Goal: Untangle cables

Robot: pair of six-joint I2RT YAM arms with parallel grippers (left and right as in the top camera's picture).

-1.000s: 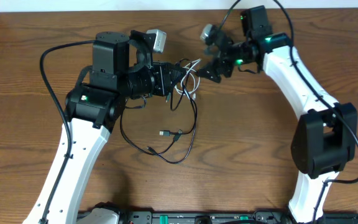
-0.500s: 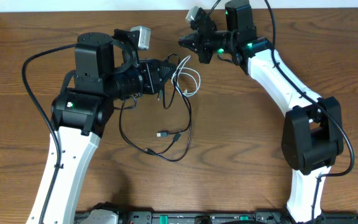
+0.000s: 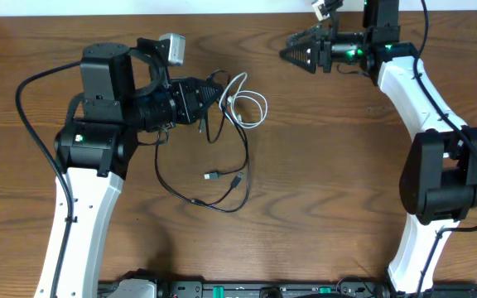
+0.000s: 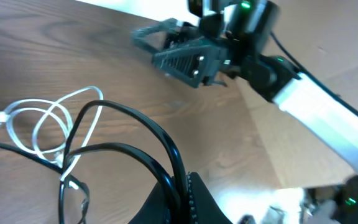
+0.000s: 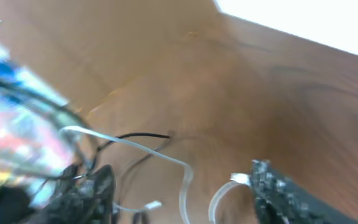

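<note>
My right gripper should next draw the white cable [image 3: 247, 103] off the black cable, by its bend toward the table's back edge.
The white cable [image 3: 247, 103] lies in loose loops on the wooden table, just right of my left gripper [image 3: 214, 93]. The left gripper is shut on the black cable [image 3: 243, 157], which hangs from it and runs down in a big loop to its plug ends [image 3: 215, 176]. In the left wrist view the black cable [image 4: 160, 140] passes between the shut fingers [image 4: 194, 199] and crosses the white cable [image 4: 48, 118]. My right gripper [image 3: 292, 54] is open and empty, raised at the back, well apart from the cables. The right wrist view shows the white cable [image 5: 182, 171] beyond its gripper [image 5: 185, 199].
The table's back edge and a white wall [image 3: 222, 7] lie just behind the right gripper. Thick black arm cables [image 3: 31, 91] loop out beside the left arm. Both arm bases stand at the front edge.
My right gripper has drawn back from the white cable, up and to the right, with nothing in it. My left gripper has shifted left with the black cable; the white loops now lie slack.
</note>
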